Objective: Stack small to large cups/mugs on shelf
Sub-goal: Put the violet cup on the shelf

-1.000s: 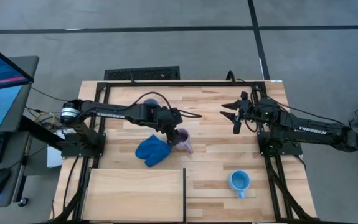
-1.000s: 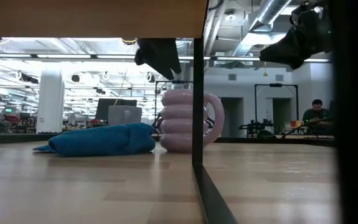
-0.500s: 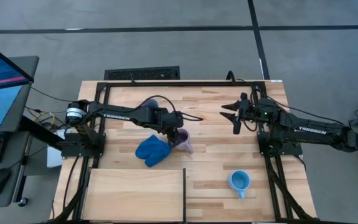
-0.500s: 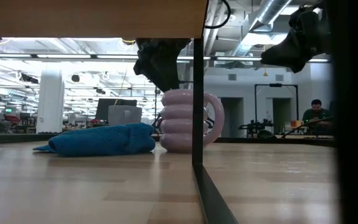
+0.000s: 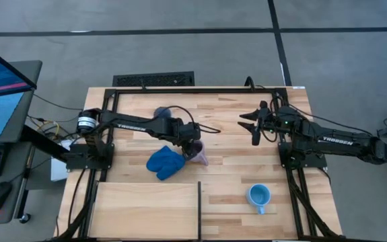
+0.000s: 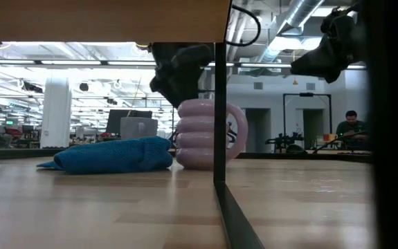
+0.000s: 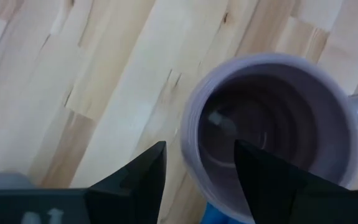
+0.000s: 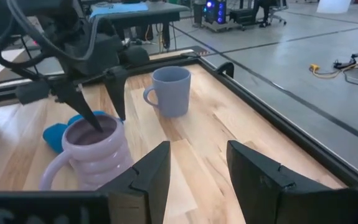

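Note:
The lilac mug needs to be put on the empty shelf, so the left gripper should grip it next by its rim (image 7: pixel 190 138) opposite the handle.
A ribbed pale lilac mug (image 5: pixel 198 154) stands upright on the plank table beside a royal-blue cloth lump (image 5: pixel 166 162). My left gripper (image 5: pixel 192 141) is open, pointing down over the mug's rim, one finger inside and one outside, as the left wrist view (image 7: pixel 197 146) shows. A grey-blue mug (image 5: pixel 161 113) stands upright behind it, toward the far edge. A light blue mug (image 5: pixel 258 195) stands at the near right. The pale plywood shelf (image 5: pixel 146 208) lies at the near left. My right gripper (image 5: pixel 252 128) is open and empty, above the table's far right. My left gripper comes from above, pointing down, astride the lilac mug's wall (image 7: pixel 190 140) on the side away from the handle. One finger (image 8: pixel 88 118) dips inside the mug and the other (image 8: pixel 117 93) stands outside. Whether either touches the wall, I cannot tell.
The shelf's thin dark edge (image 5: pixel 200 208) stands near the table's middle front; in the low view it is a dark post (image 6: pixel 219 138) in front of the lilac mug. A black frame (image 5: pixel 200 89) runs along the table's far edge. Bare planks lie between the lilac and light blue mugs.
My left gripper has moved down and a little toward the table's right and near edge, onto the lilac mug's mouth, staying open. The grey-blue mug behind it is still partly covered by the left arm in the high view.

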`<state>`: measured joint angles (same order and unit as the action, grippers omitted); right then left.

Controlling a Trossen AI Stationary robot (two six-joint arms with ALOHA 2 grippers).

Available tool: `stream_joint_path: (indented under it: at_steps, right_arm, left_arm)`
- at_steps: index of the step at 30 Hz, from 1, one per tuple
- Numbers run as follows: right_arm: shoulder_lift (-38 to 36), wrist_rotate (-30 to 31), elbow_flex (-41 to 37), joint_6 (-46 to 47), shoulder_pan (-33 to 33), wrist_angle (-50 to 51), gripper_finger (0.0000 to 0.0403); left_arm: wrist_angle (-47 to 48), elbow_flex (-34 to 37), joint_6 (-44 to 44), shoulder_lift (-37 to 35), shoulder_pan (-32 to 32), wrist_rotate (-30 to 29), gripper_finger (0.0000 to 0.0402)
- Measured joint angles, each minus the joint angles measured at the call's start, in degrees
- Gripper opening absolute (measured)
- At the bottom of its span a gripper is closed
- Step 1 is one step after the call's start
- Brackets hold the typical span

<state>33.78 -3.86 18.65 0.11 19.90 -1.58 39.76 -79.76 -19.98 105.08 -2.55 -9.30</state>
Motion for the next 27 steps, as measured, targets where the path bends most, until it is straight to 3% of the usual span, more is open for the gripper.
stream_joint_path:
  at_steps: [9,13,20,27]
  right_arm:
    - [0.0,0.0,0.0,-0.01,0.0,-0.02,0.018]
    - [0.0,0.0,0.0,-0.01,0.0,0.0,0.018]
    - [0.0,0.01,0.0,-0.01,0.0,2.0,0.0178]
    - [0.0,0.0,0.0,0.0,0.0,3.8,0.0176]
  left_arm:
    - [0.22,0.02,1.48,0.0,-0.35,2.6,0.0171]
    - [0.01,0.02,2.49,0.02,-0.35,2.6,0.013]
    - [-0.38,0.09,7.58,0.01,-0.35,2.81,0.0017]
    - [-0.5,0.11,9.52,0.02,-0.5,3.37,0.001]
